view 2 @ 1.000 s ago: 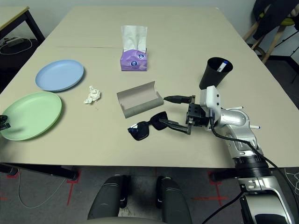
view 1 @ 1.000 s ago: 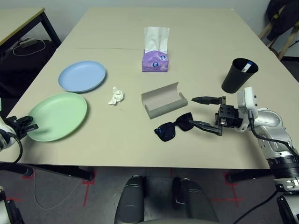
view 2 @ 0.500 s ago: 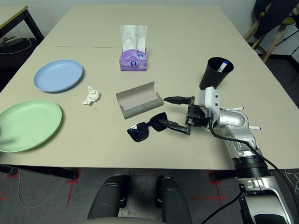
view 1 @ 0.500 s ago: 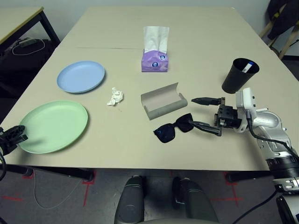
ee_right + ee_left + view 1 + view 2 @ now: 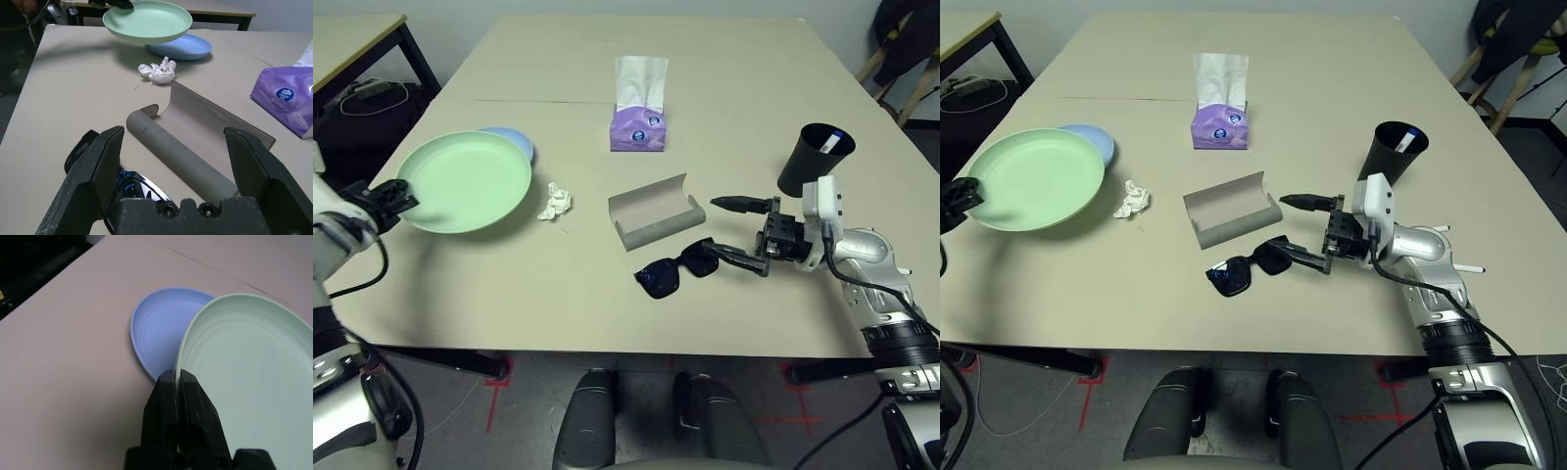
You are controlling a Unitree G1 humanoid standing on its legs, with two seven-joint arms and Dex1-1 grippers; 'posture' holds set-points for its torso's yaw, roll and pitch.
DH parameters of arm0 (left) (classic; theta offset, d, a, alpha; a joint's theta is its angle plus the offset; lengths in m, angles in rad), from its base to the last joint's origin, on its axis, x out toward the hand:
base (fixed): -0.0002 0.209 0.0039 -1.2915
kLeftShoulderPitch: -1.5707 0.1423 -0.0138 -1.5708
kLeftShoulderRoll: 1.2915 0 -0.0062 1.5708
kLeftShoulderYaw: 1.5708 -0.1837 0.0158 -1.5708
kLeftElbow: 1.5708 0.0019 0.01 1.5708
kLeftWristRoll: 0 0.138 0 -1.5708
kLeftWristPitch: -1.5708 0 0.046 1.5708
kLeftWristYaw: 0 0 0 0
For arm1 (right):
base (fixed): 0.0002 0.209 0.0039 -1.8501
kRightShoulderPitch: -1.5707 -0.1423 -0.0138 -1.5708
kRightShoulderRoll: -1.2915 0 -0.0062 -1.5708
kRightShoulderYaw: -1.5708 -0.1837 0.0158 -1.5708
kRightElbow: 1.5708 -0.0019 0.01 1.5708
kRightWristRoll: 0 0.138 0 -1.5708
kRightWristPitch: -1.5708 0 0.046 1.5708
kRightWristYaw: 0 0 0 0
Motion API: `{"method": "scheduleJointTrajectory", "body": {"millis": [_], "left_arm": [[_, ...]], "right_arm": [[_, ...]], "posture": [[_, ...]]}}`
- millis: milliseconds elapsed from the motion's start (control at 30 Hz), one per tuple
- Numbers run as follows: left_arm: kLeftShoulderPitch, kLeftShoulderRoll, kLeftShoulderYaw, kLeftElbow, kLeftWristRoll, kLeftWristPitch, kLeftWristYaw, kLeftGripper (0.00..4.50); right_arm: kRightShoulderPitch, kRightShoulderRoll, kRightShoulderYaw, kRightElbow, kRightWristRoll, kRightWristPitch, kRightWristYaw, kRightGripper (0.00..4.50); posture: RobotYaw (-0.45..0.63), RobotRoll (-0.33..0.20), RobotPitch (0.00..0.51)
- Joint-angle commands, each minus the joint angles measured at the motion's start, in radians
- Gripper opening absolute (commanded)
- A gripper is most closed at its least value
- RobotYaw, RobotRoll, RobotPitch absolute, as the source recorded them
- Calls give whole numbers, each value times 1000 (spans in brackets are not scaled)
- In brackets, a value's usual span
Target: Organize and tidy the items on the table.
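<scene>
The blue plate sticks out past the green plate's rim (image 5: 514, 146), so it is too early to release. My left gripper first shifts the green plate over the blue plate.
My left gripper (image 5: 389, 199) is shut on the left rim of the pale green plate (image 5: 465, 181) and holds it raised and tilted above the pale blue plate (image 5: 521, 145), covering most of it. In the left wrist view its fingers (image 5: 168, 387) pinch the green plate's (image 5: 249, 362) edge over the blue plate (image 5: 159, 328). My right gripper (image 5: 730, 230) stands open just right of the black sunglasses (image 5: 674, 271), near the grey glasses case (image 5: 656, 211), which lies open. A crumpled tissue wad (image 5: 554, 202) lies between plates and case. The black cup (image 5: 815, 157) stands behind the right gripper.
A purple tissue pack (image 5: 639, 127) stands behind the case at the middle of the table (image 5: 558, 294). A side table (image 5: 352, 39) is at the far left, chair legs (image 5: 901, 69) at the far right. A blue-white tip (image 5: 836, 134) shows at the cup's rim.
My left gripper has lifted the green plate from the table's front left and carried it back and rightward over the blue plate. The right gripper has edged slightly toward the sunglasses.
</scene>
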Motion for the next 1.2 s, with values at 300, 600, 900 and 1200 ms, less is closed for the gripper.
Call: {"method": "scheduleJointTrajectory", "body": {"millis": [300,600,900,1200], "left_arm": [[-215,-103,-4,290,74,-309,204,40],[-270,-114,-45,403,90,-393,233,40],[-322,-114,-54,528,103,-462,255,40],[-376,-115,-66,661,116,-592,282,537]], "right_arm": [[28,22,-14,-67,21,35,-51,4500],[30,32,-21,-84,24,41,-108,4500],[25,34,-19,-89,25,53,-111,4500],[27,32,-21,-96,26,55,-115,4500]], "posture": [[143,0,119],[136,0,121],[142,0,120],[130,0,117]]}}
